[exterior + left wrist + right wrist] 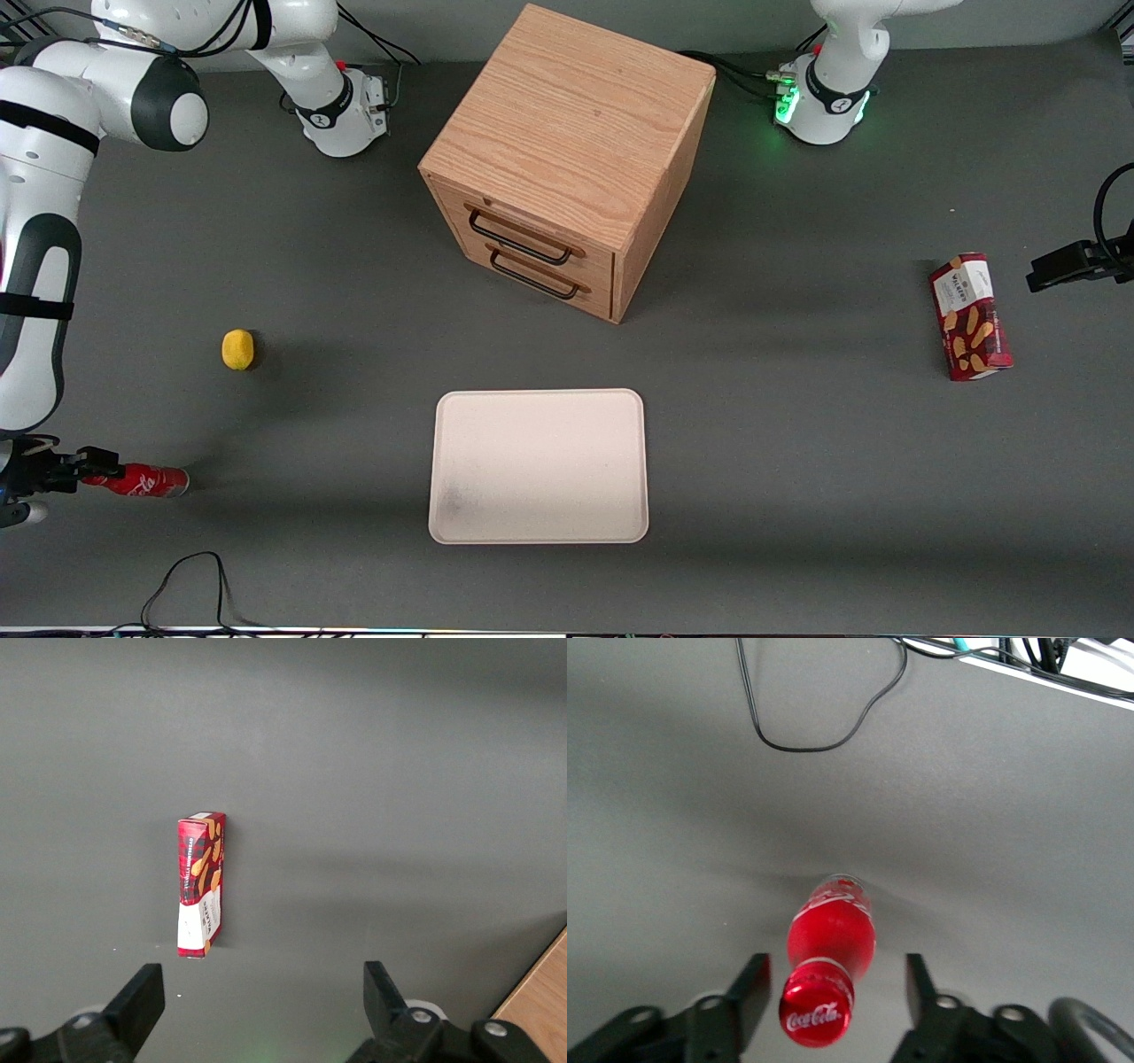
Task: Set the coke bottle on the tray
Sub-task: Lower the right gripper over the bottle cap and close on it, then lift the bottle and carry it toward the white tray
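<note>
I need to pick up the coke bottle by its capped neck end [97, 478] next, so that I can place it on the tray.
The coke bottle [144, 481] is small, glossy red with white script, and stands upright on the grey table at the working arm's end, nearer the front camera than the lemon. Its red cap [817, 1016] points at my gripper [92, 467]. In the right wrist view my gripper [833, 981] is open, one finger on each side of the bottle's [831, 935] neck and cap, with a gap on both sides. The cream-white tray [539, 396] lies flat near the table's middle, well apart from the bottle, with nothing on it.
A wooden two-drawer cabinet [567, 159] stands farther from the front camera than the tray. A yellow lemon [237, 349] lies near the bottle. A red snack box [970, 316] [202, 883] lies toward the parked arm's end. A black cable [190, 585] [815, 718] loops near the table's front edge.
</note>
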